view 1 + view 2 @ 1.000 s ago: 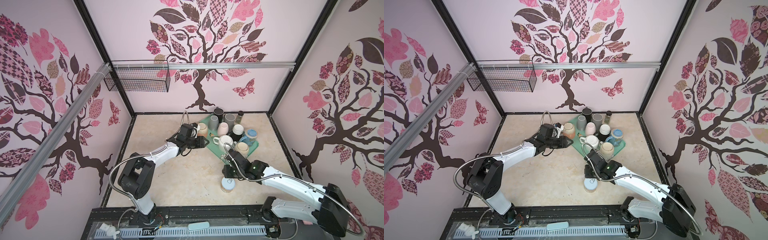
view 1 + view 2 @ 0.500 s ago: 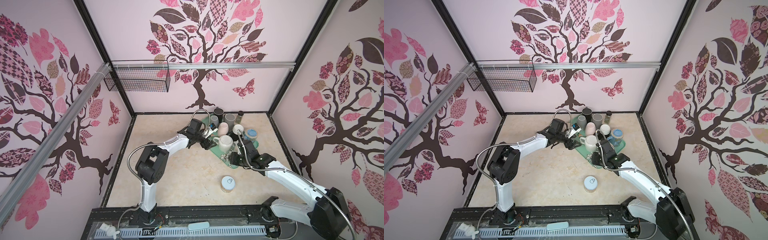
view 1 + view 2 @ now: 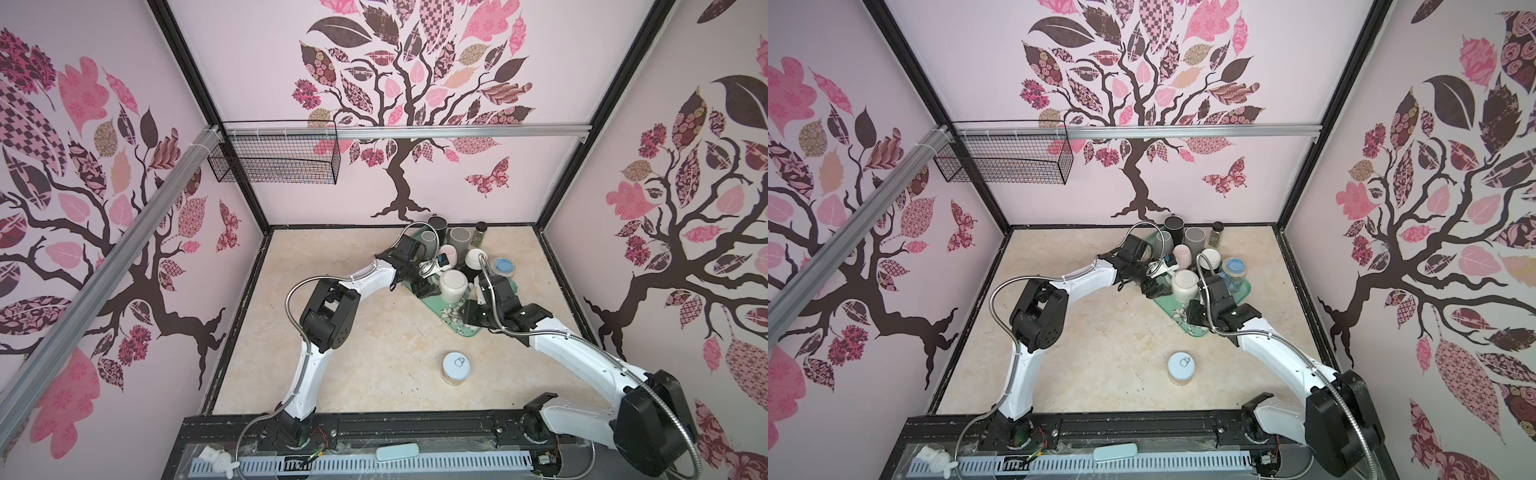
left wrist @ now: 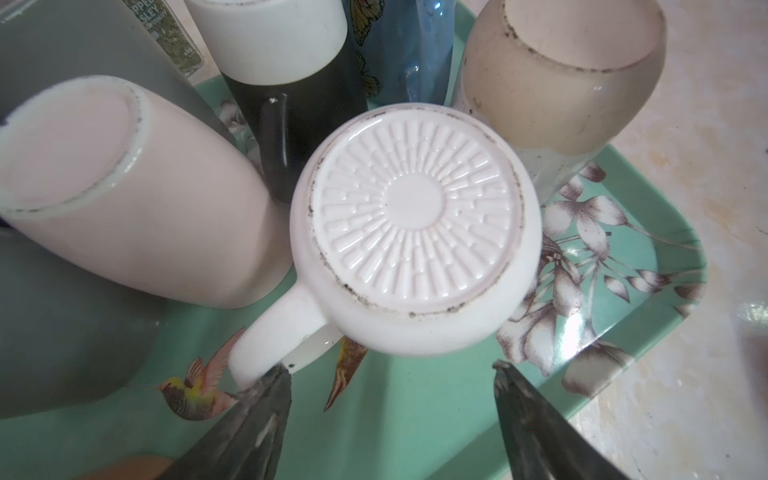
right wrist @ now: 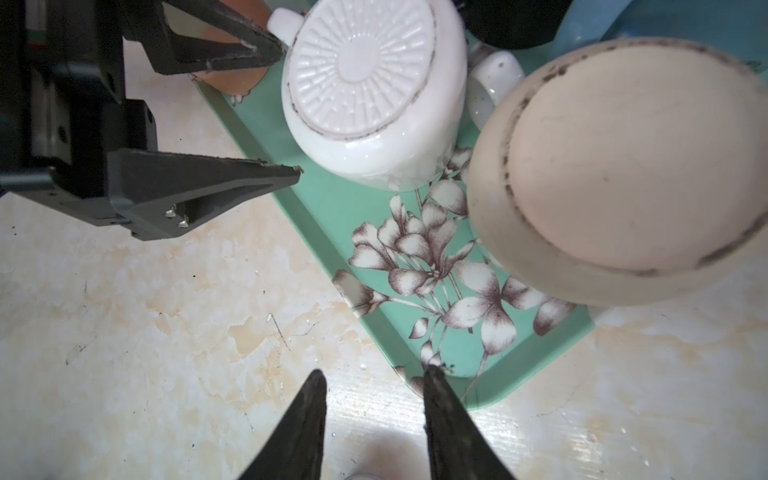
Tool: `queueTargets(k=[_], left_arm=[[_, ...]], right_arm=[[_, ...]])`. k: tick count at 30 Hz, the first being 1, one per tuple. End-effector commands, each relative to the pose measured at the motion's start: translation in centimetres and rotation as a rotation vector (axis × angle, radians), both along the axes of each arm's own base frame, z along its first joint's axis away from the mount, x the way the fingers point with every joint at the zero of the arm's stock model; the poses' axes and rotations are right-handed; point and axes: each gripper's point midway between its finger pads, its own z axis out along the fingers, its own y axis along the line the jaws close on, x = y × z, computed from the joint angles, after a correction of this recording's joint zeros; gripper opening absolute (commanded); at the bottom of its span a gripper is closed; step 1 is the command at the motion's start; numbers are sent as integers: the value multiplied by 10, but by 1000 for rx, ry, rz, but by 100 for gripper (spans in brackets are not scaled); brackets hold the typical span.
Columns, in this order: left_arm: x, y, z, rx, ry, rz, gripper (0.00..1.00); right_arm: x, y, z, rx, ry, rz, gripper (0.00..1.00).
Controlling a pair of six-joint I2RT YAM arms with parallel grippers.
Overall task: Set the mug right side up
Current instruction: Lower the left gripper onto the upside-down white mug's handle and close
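Note:
My left gripper should next grab the mug's handle near its base to turn it upright, leaving my right gripper the rest.
A white mug (image 3: 453, 284) (image 3: 1185, 284) stands upside down on the green flowered tray (image 3: 469, 330), its ribbed base (image 4: 415, 232) facing up and its handle (image 4: 274, 345) pointing at my left arm. My left gripper (image 4: 392, 368) (image 5: 293, 109) is open just beside the mug. One fingertip (image 4: 274, 378) sits at the handle and the other is clear of the mug's wall. My right gripper (image 5: 375, 370) (image 3: 467, 316) hovers open over the tray's near corner (image 5: 457, 386), with nothing between its fingers.
Crowding the mug on the tray are an upturned beige mug (image 5: 623, 166), a pink cup (image 4: 124, 187), a black-and-white mug (image 4: 299, 83) and a blue mug (image 3: 504, 266). Grey cups (image 3: 459, 237) stand behind. A tin can (image 3: 456, 368) stands on the table in front.
My left gripper has moved right along the tray to the white mug and opened wider. My right gripper has left the tin can and come up to the tray's near corner.

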Motion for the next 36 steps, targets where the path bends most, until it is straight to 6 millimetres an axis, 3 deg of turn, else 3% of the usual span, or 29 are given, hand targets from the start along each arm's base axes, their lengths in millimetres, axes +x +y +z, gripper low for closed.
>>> queueTargets(k=[1, 15, 21, 29, 36], left_arm=[[4, -10, 11, 13, -57, -33, 79], [16, 14, 57, -75, -219, -62, 78], [23, 7, 48, -56, -217, -118, 81], [19, -15, 29, 12, -209, -203, 82], [2, -21, 12, 64, -178, -216, 67]], right_arm=[[9, -5, 9, -31, -24, -2, 41], [17, -2, 2, -21, 0, 14, 42], [20, 1, 0, -23, 16, 25, 42], [22, 2, 12, -20, 2, 27, 43], [19, -2, 10, -31, 5, 23, 43]])
